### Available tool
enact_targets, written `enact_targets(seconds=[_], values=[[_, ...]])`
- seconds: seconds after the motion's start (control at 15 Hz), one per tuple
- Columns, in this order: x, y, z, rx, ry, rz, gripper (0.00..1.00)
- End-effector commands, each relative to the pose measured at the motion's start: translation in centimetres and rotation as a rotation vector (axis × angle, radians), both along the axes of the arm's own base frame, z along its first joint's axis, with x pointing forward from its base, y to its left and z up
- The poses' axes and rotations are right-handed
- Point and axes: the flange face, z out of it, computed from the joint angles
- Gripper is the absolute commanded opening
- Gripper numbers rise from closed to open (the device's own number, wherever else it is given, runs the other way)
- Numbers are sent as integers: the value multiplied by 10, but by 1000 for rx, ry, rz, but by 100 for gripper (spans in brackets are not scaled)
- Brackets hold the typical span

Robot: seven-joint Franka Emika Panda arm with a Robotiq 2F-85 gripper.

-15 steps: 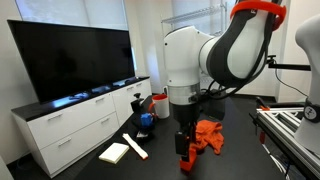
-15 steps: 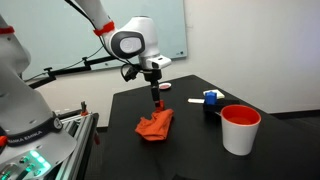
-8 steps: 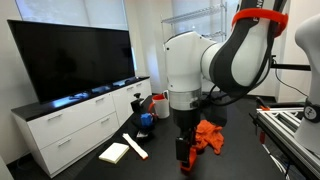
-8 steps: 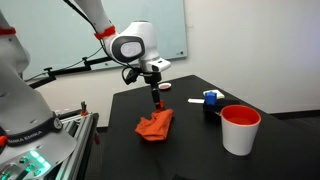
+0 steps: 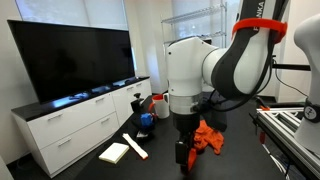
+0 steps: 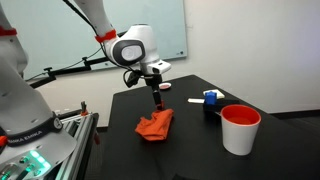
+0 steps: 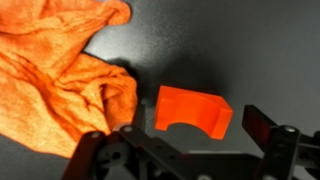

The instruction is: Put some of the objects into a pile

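The red block (image 7: pixel 190 110) is between my open fingers with an end facing each, so my gripper would hold the block if it closed now. It needs to close.
A small red block (image 7: pixel 190 110) with an arched cut-out lies on the dark table right beside a crumpled orange cloth (image 7: pixel 60 80). My gripper (image 7: pixel 195 135) is open and straddles the block, one finger on each side, with a gap between the right finger (image 7: pixel 262 125) and the block. In both exterior views the gripper (image 5: pixel 183 152) (image 6: pixel 157 101) points straight down next to the cloth (image 5: pixel 208 136) (image 6: pixel 155 124). A small blue item (image 6: pixel 211 98) (image 5: pixel 146 122) sits apart. I cannot make out the remote for certain. No heap of items shows.
A white cup (image 6: pixel 241 128) (image 5: pixel 160 103) with a red-orange inside stands near the table edge. A white flat box (image 5: pixel 115 152) and a thin bar-shaped item (image 5: pixel 135 146) lie together. Another small red piece (image 6: pixel 166 88) lies farther back. A monitor (image 5: pixel 70 60) stands on a white cabinet.
The arm has leaned a little lower over the table, bringing the gripper slightly down. The cloth, cup and blue item have not moved.
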Motion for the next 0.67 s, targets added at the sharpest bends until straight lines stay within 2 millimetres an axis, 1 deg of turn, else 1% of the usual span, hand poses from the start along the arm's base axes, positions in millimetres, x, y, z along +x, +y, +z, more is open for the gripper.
enact_targets(seconds=[0.0, 0.07, 0.13, 0.2, 0.47, 0.6], values=[[5, 1, 3, -7, -33, 1, 100], [6, 0, 3, -10, -34, 1, 100], [5, 0, 2, -12, -33, 2, 78], [6, 0, 1, -15, -31, 3, 74], [8, -1, -1, -26, -28, 1, 42], [8, -2, 2, -29, -25, -7, 42]])
